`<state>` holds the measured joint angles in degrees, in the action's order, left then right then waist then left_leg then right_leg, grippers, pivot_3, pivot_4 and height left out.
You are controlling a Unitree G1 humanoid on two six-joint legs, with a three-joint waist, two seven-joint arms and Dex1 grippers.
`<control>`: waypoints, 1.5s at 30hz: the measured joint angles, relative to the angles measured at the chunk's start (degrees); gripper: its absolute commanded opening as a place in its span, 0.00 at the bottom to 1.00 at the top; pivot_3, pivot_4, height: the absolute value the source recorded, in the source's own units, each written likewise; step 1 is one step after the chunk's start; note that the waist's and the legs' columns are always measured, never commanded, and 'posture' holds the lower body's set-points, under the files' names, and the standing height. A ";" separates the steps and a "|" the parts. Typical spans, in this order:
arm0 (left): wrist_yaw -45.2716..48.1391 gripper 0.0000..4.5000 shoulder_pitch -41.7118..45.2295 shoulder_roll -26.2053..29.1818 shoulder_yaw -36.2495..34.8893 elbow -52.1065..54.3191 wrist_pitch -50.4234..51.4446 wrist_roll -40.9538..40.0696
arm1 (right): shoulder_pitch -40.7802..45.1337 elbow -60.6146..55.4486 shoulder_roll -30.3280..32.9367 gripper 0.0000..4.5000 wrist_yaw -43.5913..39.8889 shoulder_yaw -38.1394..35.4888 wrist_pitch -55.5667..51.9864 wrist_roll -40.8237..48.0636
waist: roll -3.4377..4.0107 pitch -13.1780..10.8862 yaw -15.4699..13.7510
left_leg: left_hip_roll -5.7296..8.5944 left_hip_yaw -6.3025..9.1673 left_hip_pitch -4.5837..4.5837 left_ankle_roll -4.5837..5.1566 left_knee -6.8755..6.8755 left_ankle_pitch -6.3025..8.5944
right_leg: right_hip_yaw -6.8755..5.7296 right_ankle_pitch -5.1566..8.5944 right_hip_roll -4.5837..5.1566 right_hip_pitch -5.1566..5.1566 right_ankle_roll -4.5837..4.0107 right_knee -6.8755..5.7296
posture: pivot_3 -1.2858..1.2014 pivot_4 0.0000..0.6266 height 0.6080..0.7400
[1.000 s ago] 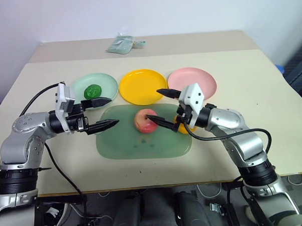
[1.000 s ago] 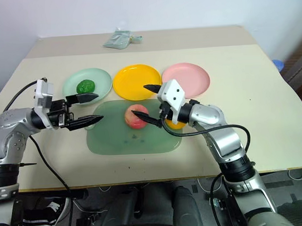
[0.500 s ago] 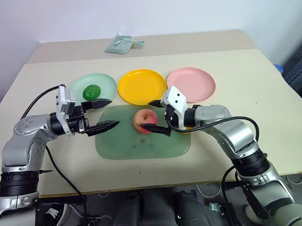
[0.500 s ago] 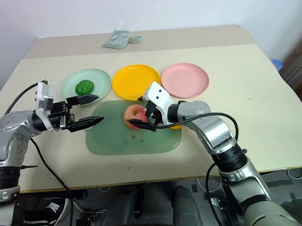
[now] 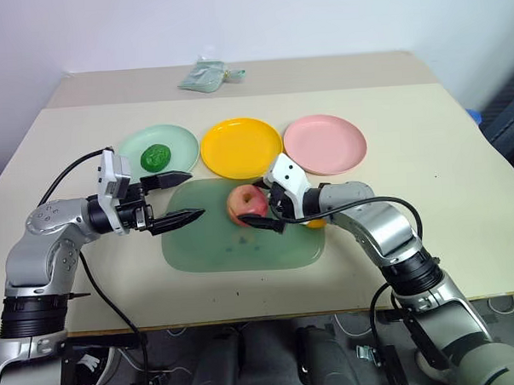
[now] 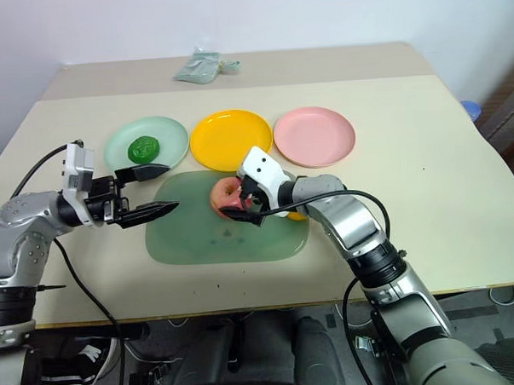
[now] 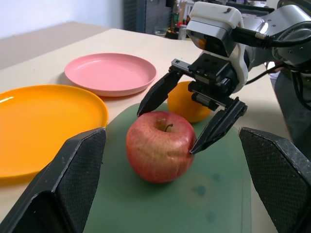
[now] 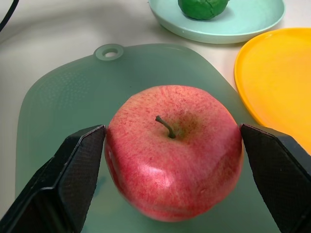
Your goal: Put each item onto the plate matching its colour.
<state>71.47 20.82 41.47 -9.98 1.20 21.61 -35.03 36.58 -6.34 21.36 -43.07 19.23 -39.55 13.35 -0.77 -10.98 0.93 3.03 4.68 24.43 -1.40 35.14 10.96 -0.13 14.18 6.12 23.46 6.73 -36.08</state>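
Observation:
The robot's right gripper is ready to close on the apple, as both black fingers are on either side of it above the green tray (image 5: pixel 234 249) (image 8: pixel 63 102).
A pink-red apple (image 5: pixel 243 204) stands upright on the translucent green tray (image 5: pixel 234 249). My right gripper (image 5: pixel 250 203) is open, with one black finger on each side of the apple, close against its skin. The orange (image 7: pixel 184 104) lies on the tray just behind that gripper, partly hidden by it. The dark green lump (image 5: pixel 156 156) rests on the mint green plate (image 5: pixel 182 140). The yellow plate (image 5: pixel 240 146) and the pink plate (image 5: pixel 325 143) hold nothing. My left gripper (image 5: pixel 195 193) hangs open over the tray's left edge, pointing at the apple, with nothing in it.
A small greenish packet (image 5: pixel 205 75) lies at the back of the table, beyond the plates. The three plates stand in a row just behind the tray. The table's front edge runs close below the tray.
My right gripper has come down and to the left from beside the apple, so its fingers now flank the apple. The left gripper has not moved.

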 measured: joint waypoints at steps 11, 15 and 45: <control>-0.62 1.00 -0.44 0.00 0.00 0.18 0.01 -0.25 | 0.60 0.98 -0.70 0.67 -1.36 0.24 0.90 -0.87 | 0.00 0.00 0.04 | -0.01 0.01 -0.01 0.00 0.00 0.00 | 0.00 0.00 -0.03 0.00 0.00 -0.01 | 0.52 0.24 1.00; -0.61 1.00 -0.67 0.01 0.00 0.26 0.02 -0.48 | 0.59 0.98 -0.69 0.64 -1.47 0.24 0.94 -0.93 | 0.00 0.00 0.04 | -0.01 0.01 -0.01 0.00 0.00 0.00 | 0.00 0.00 -0.03 0.00 0.00 -0.01 | 0.52 0.24 1.00; -14.44 1.00 2.56 -13.73 4.68 1.33 -4.56 4.00 | 12.01 31.27 6.72 0.64 9.94 -20.51 12.65 -2.98 | 0.02 -0.01 0.13 | 0.07 -0.06 0.00 0.01 -0.05 0.00 | 0.01 -0.13 -0.13 0.01 0.23 -0.03 | 0.52 0.24 1.00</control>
<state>57.04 23.38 27.75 -5.30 2.53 17.05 -31.03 48.59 24.93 28.07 -33.13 -1.28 -26.90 10.37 -0.75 -10.99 1.06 3.10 4.62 24.43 -1.39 35.09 10.96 -0.12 14.04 6.00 23.47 6.95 -36.11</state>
